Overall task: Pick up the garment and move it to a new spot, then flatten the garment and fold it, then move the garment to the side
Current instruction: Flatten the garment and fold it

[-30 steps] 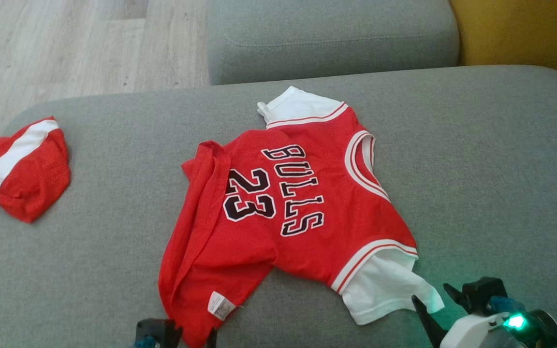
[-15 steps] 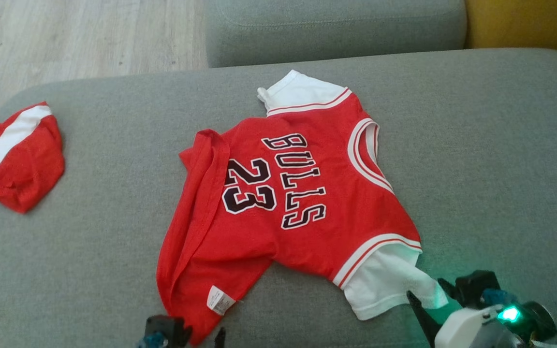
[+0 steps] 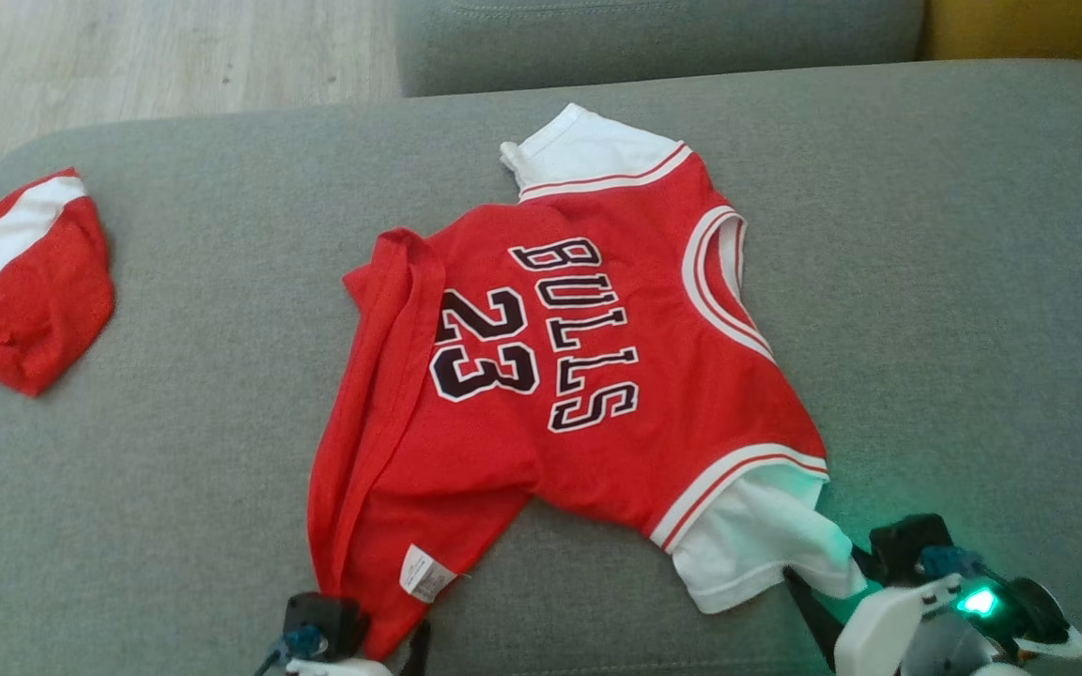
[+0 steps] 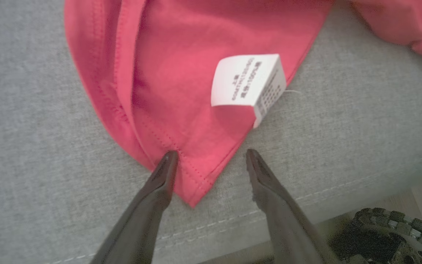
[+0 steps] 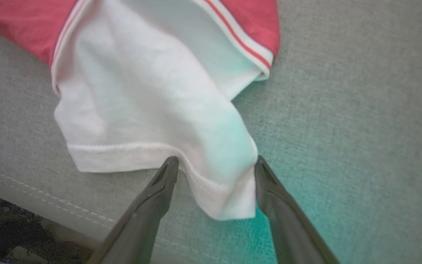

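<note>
The jersey needs to be spread out next, so my right gripper will grab it by its white sleeve's hem corner (image 3: 850, 581). That will spread out the red body (image 3: 661, 293) for folding.
A red jersey (image 3: 579, 376) printed BULLS 23, with white sleeves, lies spread on the grey sofa cushion (image 3: 954, 282), its left hem folded over. My left gripper (image 3: 377, 640) stands open at the near hem corner. In the left wrist view that red corner (image 4: 192, 183) lies between the fingers of the left gripper (image 4: 211, 156), just below a white label (image 4: 245, 82). My right gripper (image 3: 832, 575) is open at the near white sleeve (image 3: 757, 549). Its right wrist view shows the sleeve's hem corner (image 5: 225, 198) between the fingers of the right gripper (image 5: 215, 161).
Red shorts with a white stripe (image 3: 20, 282) lie at the cushion's far left. A second grey cushion (image 3: 654, 38) sits behind, wooden floor (image 3: 128, 56) beyond it at left, something yellow (image 3: 1039, 28) at top right. The cushion's seamed front edge (image 4: 233, 220) runs just under both grippers.
The head camera has tilted, so the whole scene sits higher in the picture. Both grippers have come down to the jersey's near edge, the left at the hem corner, the right at the sleeve.
</note>
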{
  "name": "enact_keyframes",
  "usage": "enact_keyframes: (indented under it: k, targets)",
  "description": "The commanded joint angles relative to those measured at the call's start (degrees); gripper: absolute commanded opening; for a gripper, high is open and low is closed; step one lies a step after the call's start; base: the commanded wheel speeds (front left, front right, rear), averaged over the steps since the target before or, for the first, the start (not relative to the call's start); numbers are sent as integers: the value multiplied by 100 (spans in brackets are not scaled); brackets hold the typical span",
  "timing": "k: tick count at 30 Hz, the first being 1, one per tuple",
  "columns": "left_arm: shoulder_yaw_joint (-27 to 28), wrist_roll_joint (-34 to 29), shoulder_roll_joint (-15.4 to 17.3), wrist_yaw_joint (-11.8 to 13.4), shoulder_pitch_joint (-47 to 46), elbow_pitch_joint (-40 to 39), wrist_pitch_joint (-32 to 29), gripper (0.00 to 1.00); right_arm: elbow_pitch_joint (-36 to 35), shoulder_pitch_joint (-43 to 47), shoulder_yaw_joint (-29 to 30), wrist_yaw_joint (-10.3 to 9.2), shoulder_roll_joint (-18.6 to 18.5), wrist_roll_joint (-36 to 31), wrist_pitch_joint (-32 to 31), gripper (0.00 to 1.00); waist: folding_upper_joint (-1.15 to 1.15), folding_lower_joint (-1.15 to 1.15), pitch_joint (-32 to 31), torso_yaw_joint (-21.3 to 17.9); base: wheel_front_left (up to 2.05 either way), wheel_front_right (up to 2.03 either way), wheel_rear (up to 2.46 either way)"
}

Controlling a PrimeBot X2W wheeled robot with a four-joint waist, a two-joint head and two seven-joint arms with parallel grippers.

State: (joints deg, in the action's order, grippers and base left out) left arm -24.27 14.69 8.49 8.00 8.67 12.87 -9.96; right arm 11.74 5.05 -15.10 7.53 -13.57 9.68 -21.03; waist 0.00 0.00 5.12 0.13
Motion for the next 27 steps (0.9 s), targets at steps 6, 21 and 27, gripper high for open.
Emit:
enact_keyframes:
  k: [6, 21, 27]
  targets:
    - [85, -32, 38, -54, -412, 137, 21, 38, -60, -388, -205, -4, -168, 130, -46, 100, 0, 0, 106, 43, 0, 0, 0]
    - [328, 466, 190, -242, -300, -696, 28, 0, -1294, -110, 511, -4, -7, 1775, -172, 0, 0, 0, -285, 70, 0, 0, 0]
    - [670, 846, 606, -314, -126, -2706, -533, 0, -3330, 316, 1466, -4, -117, 3134, -645, 0, 0, 0, -578, 48, 0, 0, 0]
